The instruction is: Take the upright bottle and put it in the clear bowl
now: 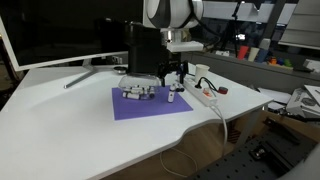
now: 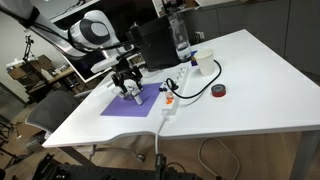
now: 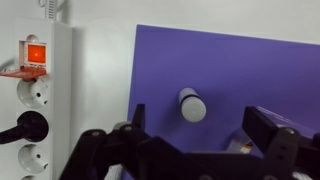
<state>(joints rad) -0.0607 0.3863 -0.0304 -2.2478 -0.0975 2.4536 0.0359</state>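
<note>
My gripper takes hold of the upright bottle by the sides of its top end next. That leaves its base free to enter the clear bowl.
The upright bottle (image 3: 190,104) is tiny and pale with a darker band. The wrist view looks down on it as it stands on the purple mat (image 3: 230,60). It also shows in both exterior views (image 1: 172,98) (image 2: 137,99). My gripper (image 3: 200,125) is open and hangs above the bottle, a finger on either side of it and apart from it. The gripper is also in both exterior views (image 1: 172,78) (image 2: 126,82). The clear bowl (image 1: 203,72) (image 2: 203,63) stands on the purple mat.
A white power strip (image 3: 35,100) (image 1: 205,95) (image 2: 172,95) with a lit red switch lies beside the mat. Other small bottles (image 1: 135,93) lie in the clear bowl. A black box (image 1: 143,50), a tape roll (image 2: 218,91) and a water bottle (image 2: 180,35) stand nearby.
</note>
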